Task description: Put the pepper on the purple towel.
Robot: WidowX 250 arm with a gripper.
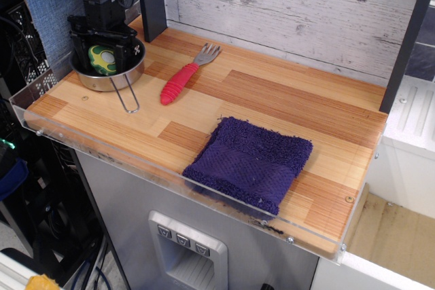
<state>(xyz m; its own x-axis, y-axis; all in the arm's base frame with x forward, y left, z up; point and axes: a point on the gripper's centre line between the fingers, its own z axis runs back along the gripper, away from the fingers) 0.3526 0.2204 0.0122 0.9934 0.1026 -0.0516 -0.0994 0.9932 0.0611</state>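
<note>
The pepper point(103, 60) needs to go on the purple towel point(250, 161), so my gripper needs to grab it next by its green sides, on either side of its yellow side.
The green pepper point(103, 60), yellow face showing, lies in the steel pan point(102, 83) at the far left of the wooden table. My gripper point(102, 51) is lowered into the pan with its black fingers point(125, 47) standing on either side of the pepper, closed on it. The purple towel point(250, 161) lies flat near the table's front edge, right of centre, well away from the gripper.
A red-handled fork point(179, 81) lies just right of the pan. The pan's wire handle point(129, 102) points toward the front. A dark post point(151, 1) stands behind the pan. A clear plastic rim point(102, 157) edges the table's front.
</note>
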